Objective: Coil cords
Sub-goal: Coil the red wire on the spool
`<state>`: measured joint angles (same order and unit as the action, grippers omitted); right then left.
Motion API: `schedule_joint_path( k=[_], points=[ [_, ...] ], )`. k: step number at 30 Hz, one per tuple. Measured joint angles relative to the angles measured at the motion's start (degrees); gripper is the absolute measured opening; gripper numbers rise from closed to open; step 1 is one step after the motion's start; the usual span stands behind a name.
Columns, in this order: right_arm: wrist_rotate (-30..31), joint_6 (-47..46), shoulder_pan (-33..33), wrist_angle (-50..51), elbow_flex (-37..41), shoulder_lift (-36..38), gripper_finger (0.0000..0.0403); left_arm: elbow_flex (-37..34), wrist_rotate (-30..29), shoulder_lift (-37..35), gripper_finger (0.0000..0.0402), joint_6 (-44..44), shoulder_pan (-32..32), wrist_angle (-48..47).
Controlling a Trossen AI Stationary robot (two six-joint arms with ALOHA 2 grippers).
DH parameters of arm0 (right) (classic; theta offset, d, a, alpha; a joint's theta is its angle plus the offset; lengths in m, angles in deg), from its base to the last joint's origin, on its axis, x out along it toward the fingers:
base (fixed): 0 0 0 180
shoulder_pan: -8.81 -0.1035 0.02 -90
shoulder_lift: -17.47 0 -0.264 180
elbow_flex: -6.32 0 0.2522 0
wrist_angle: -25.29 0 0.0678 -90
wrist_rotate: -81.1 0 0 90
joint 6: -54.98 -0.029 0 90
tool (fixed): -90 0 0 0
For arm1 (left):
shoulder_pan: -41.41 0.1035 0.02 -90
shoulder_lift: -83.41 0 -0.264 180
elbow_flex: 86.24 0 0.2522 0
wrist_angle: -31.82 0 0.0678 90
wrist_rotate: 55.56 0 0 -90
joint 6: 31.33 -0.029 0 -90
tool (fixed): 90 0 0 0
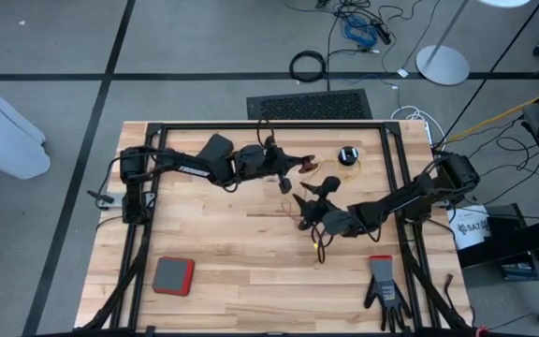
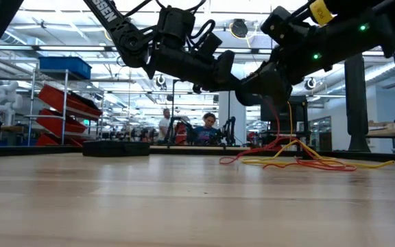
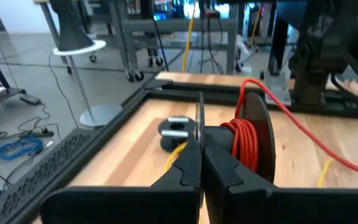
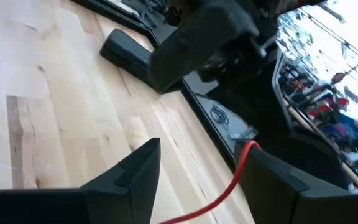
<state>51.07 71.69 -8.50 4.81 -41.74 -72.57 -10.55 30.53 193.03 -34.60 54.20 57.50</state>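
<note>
The red cord should be picked up next by its loose part with my right gripper, to coil it onto the red cord's reel.
My left gripper is shut on a small black reel wound with the reddish-orange cord, above the table's far middle. From the reel the cord runs off to a loose red and yellow tangle on the table. A second black reel with a pale centre lies flat near the far edge, the yellow cord beside it. My right gripper is open just near of the left one. The red cord passes between its fingers; I cannot tell whether it touches them. My left gripper pinches the thin rim of the reel's one flange between its two fingertips. The fingers come nearly level from the table's left. The reel is lifted clear of the table and stands on edge, the red cord wound on its hub and trailing away slack.
A red-edged grey pad lies near the front left and a black glove near the front right. Black frame rails run along the table's far and side edges. Bare wood lies between the pad and the glove.
</note>
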Motion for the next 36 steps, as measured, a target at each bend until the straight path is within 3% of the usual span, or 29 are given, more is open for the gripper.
schedule_joint_path(
  k=[11, 21, 29, 36],
  points=[
    [5.21, -6.65, -4.24, 1.6, 0.0, 0.02, 0.0166, 0.0, -0.3, 0.0, 0.0, -1.54, 0.09, 2.59],
    [21.33, -11.54, -11.38, 7.88, 0.0, 0.08, 0.0131, 0.0, 2.3, 0.0, 0.0, -8.64, 0.07, 0.42],
    [21.75, -11.35, -12.82, 6.23, 0.0, 1.71, 0.0085, 0.0, 2.09, 0.0, 0.0, -17.49, -0.95, -0.95],
    [20.23, -4.03, -11.94, -0.22, 0.02, 2.36, 0.0012, 0.0, -2.23, 0.0, 0.0, -24.88, -2.82, -1.18]
  ],
)
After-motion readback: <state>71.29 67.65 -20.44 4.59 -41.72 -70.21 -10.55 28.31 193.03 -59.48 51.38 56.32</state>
